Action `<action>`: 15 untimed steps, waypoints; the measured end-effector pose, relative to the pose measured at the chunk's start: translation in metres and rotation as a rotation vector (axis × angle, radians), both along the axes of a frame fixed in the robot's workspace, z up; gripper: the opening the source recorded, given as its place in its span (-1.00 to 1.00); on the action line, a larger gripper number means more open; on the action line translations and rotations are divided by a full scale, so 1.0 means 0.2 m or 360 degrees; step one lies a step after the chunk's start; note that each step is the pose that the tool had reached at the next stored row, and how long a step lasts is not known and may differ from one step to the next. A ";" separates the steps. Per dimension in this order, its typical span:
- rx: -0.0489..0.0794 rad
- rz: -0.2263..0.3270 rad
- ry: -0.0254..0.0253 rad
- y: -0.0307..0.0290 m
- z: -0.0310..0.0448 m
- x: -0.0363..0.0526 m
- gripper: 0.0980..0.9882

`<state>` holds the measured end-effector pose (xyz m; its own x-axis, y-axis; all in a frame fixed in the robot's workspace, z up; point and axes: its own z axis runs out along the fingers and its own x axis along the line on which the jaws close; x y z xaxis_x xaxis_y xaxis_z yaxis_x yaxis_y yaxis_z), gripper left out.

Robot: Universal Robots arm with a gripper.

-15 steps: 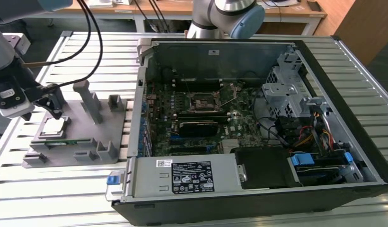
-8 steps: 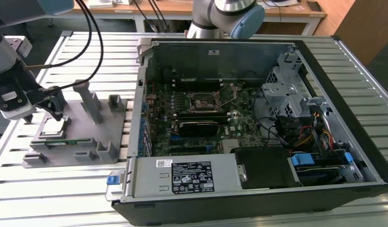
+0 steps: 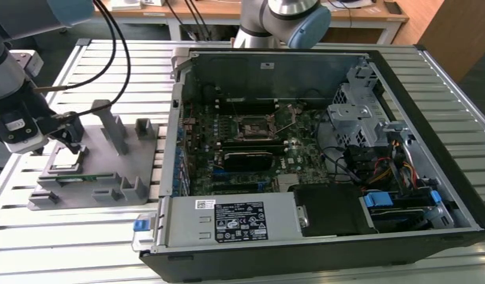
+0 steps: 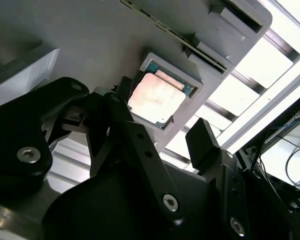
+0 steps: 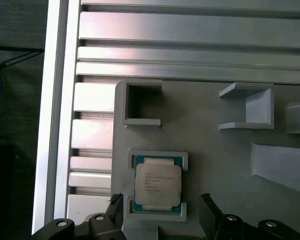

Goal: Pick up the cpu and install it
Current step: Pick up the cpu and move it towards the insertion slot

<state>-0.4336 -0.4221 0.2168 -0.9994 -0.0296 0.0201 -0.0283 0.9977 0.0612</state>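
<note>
My fingers, high over the grey holder plate in the wrist view, would miss the CPU [image 5: 158, 185] now, so my gripper should lower first.
The cpu [image 3: 69, 158] is a small silvery square chip with a greenish rim. It lies flat in a pocket of the grey holder plate [image 3: 108, 168] at the exterior view's left. My gripper [image 3: 62, 144] hangs just above it. In both wrist views the cpu [image 5: 157, 183] [image 4: 157, 97] sits between my two black fingers, one finger [image 5: 115, 202] on each side, with a gap to the chip. The gripper [image 5: 160, 201] [image 4: 157, 115] is open and holds nothing. The open computer case [image 3: 432, 177] lies to the right, with the square socket [image 3: 254, 125] on its board.
The holder plate [image 5: 215, 150] carries upright grey posts [image 3: 116, 127] and brackets [image 5: 247, 107] around the pocket. A narrow green memory stick [image 3: 73, 178] lies in a slot beside the cpu. Everything rests on a slatted metal table [image 3: 93, 231]. Cables trail from the arm [image 3: 120, 53].
</note>
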 end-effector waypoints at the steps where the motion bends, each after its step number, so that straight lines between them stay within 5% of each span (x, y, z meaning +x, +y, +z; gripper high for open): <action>1: 0.0000 0.0000 0.00001 0.001 -0.005 0.000 0.37; 15: 0.0000 -0.0021 0.00000 0.012 -0.067 -0.001 0.37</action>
